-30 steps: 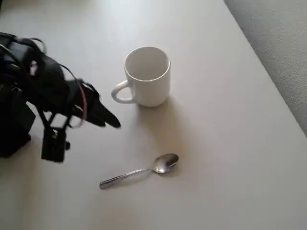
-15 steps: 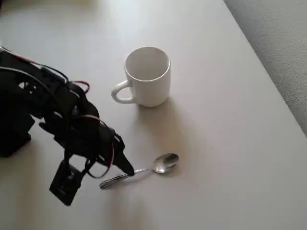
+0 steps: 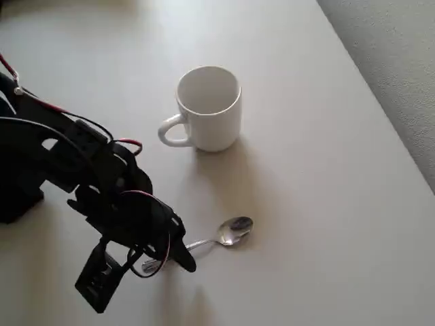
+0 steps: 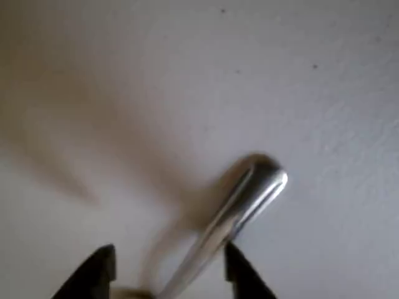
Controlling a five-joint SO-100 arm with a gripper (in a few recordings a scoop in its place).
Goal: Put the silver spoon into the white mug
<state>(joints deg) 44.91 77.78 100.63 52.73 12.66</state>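
The silver spoon has to go into the white mug (image 3: 209,107), so the robot's gripper next needs to grab the spoon by its slim handle (image 3: 199,244).
The silver spoon (image 3: 233,231) lies flat on the table, its bowl to the right and its handle running left under my arm. The white mug (image 3: 209,107) stands upright behind it, empty, its loop handle pointing left. My black gripper (image 3: 171,257) hangs low over the handle's end. In the wrist view the spoon handle (image 4: 240,208) runs up between my two dark fingertips (image 4: 105,269), which stand apart on either side of it. My gripper (image 4: 170,250) is open, and nothing is pinched.
The pale table (image 3: 319,204) ends along a slanted edge at the right, with grey textured floor (image 3: 401,61) beyond. The arm's black base (image 3: 20,183) sits at the left edge. Bare tabletop lies between spoon and mug.
My arm has swung from beside the mug toward the front of the table and dropped over the spoon's handle. Spoon and mug have not moved.
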